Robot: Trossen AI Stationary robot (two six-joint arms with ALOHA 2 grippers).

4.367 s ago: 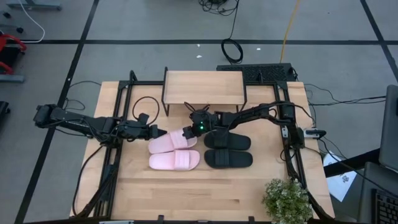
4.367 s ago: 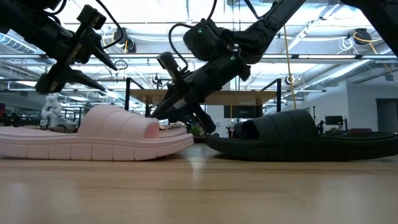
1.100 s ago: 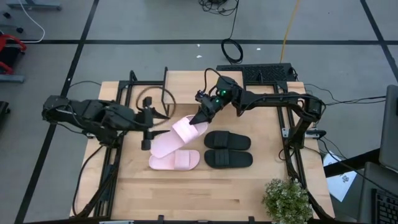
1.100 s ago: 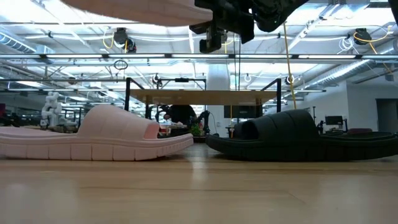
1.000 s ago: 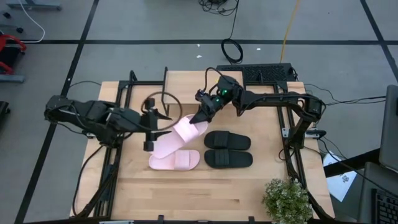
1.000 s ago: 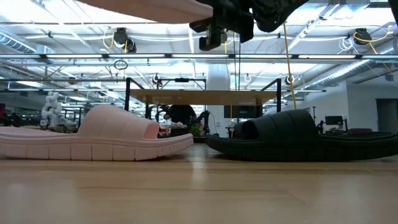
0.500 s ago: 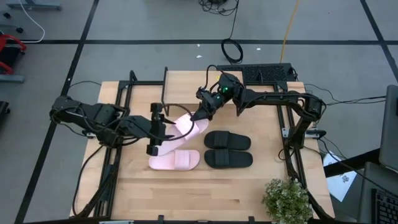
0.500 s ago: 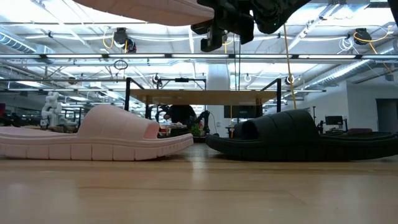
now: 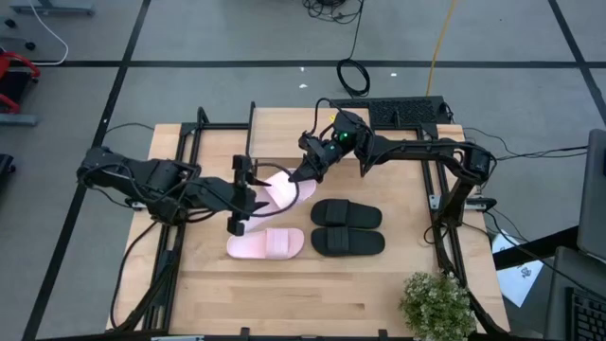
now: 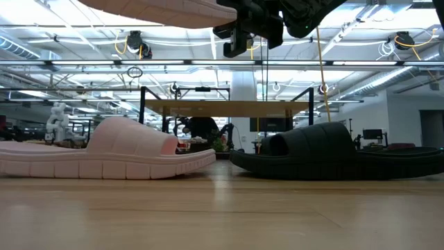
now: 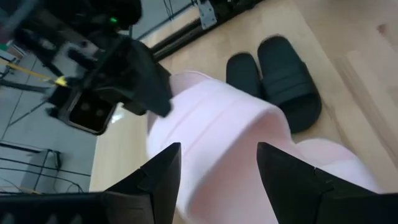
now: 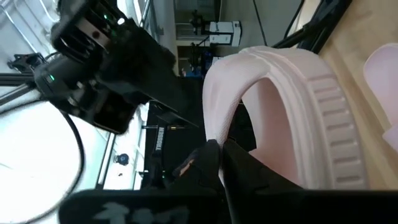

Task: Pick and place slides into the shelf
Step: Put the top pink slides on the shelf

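Note:
The left gripper should next grab the lifted pink slide by the side of its strap (image 11: 194, 167), so that the slide can be placed into the shelf.
One pale pink slide (image 9: 284, 194) is held in the air in front of the shelf (image 9: 284, 128), whose light wooden top stands on thin black legs. My right gripper (image 9: 305, 175) is shut on it. My left gripper (image 9: 248, 197) is open, with a finger on each side of the lifted slide (image 11: 217, 130); I cannot tell whether they touch it. The other pink slide (image 9: 267, 244) and the black pair (image 9: 347, 227) lie sole-down on the table. In the low view the lifted slide (image 10: 159, 10) hangs at the top edge. My right gripper pinches the lifted pink slide by its strap (image 12: 214, 118) between its two fingers, near the strap's edge. The fingers reach in level from the table's far right. The slide is clear of the table and tilted, its ribbed sole edge (image 12: 323, 99) turned sideways.
The shelf (image 10: 229, 107) stands at the table's far edge behind the slides. A potted plant (image 9: 436, 305) sits at the near right corner. Black frame rails (image 9: 175, 246) run along both sides of the table. Bare wood lies near the front edge.
My left gripper has moved toward the table's right, up to the lifted pink slide, and its open fingers now straddle it. My right gripper has stayed almost still, holding the slide up from the table.

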